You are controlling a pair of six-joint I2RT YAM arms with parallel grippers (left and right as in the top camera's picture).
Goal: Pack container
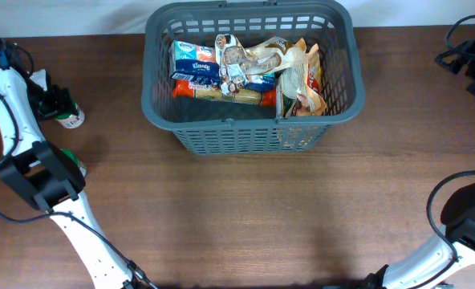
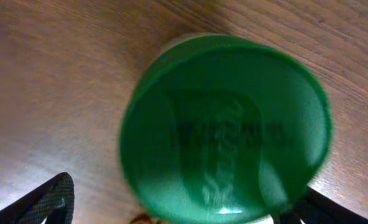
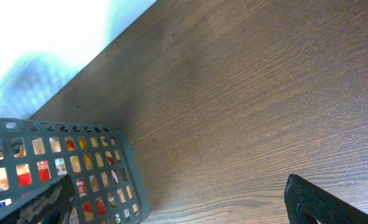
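The left gripper will next grab the green-lidded jar from above by its lid end [image 1: 67, 112], so the bottom of the jar stays free to be set into the basket [image 1: 249, 132].
The dark grey slotted basket [image 1: 249, 132] stands at the back middle of the table and holds several grocery packets [image 1: 221, 72]. Its corner shows in the right wrist view [image 3: 125, 165]. A small green-lidded jar [image 1: 71, 119] stands at the far left. My left gripper [image 1: 58, 103] is just beside and over it. In the left wrist view the green lid [image 2: 227, 124] fills the frame between the open fingers [image 2: 184, 211], and the left finger stands clear of it. My right gripper [image 1: 464, 60] is open and empty [image 3: 178, 199] to the right of the basket.
A second green-topped thing [image 1: 74, 163] peeks out beside the left arm's elbow. Bare wooden table [image 1: 261, 217] lies in front of the basket. The table's back edge meets a white surface [image 3: 47, 31].
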